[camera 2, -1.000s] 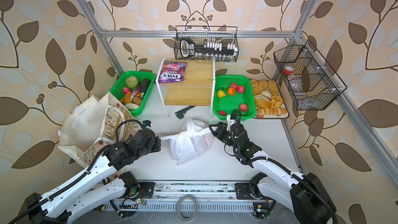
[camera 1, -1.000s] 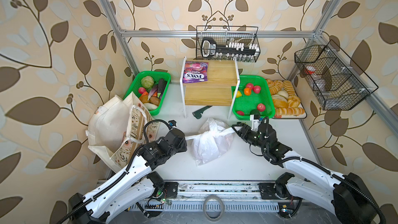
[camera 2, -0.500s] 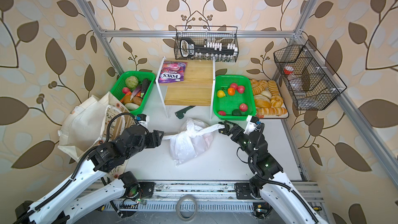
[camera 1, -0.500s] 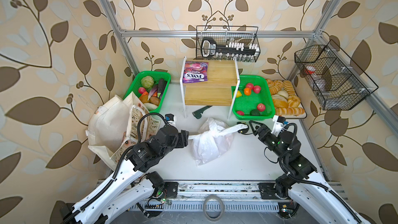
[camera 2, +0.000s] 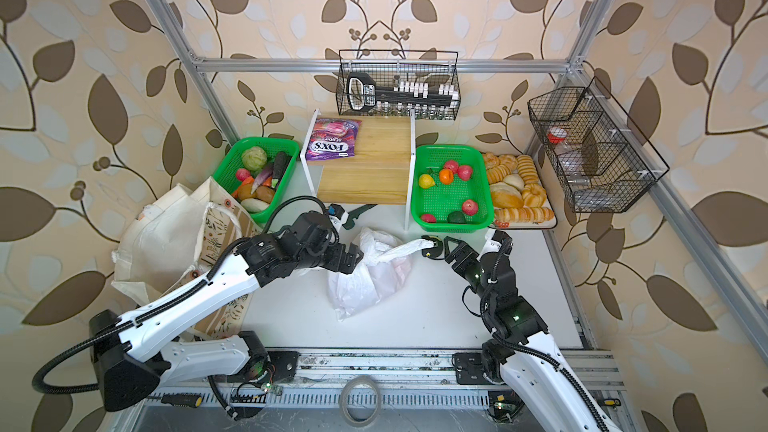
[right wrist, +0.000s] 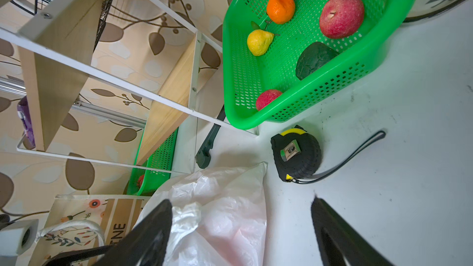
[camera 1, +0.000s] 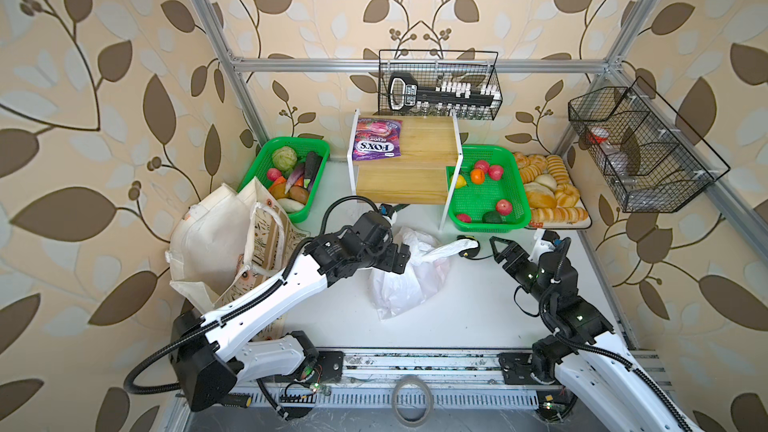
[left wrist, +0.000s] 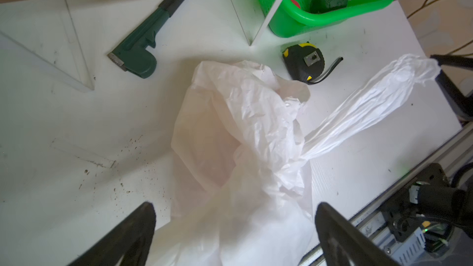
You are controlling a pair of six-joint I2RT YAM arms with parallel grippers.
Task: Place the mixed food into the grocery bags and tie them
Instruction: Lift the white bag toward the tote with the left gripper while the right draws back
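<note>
The left gripper grabs the grocery bag by the loose plastic near the stretched handle's base next, so the bag's body hangs for placing into the tote.
The white plastic grocery bag lies crumpled mid-table, one loop handle stretched right. My left gripper is open, its jaws wide on either side of the bag's loose plastic. My right gripper is open just right of the handle's tip, holding nothing. The cream floral tote slumps at the left. A purple Fox's packet lies on the wooden shelf. A toy orange and yellow pear sit in the right green basket.
A black tape measure and a green wrench lie behind the bag. Green baskets flank the wooden shelf. A bread tray sits back right. Wire baskets hang on the frame.
Both grippers opened and let go of the bag's handles. The left gripper moved right up to the bag; the right gripper drew back to the right.
</note>
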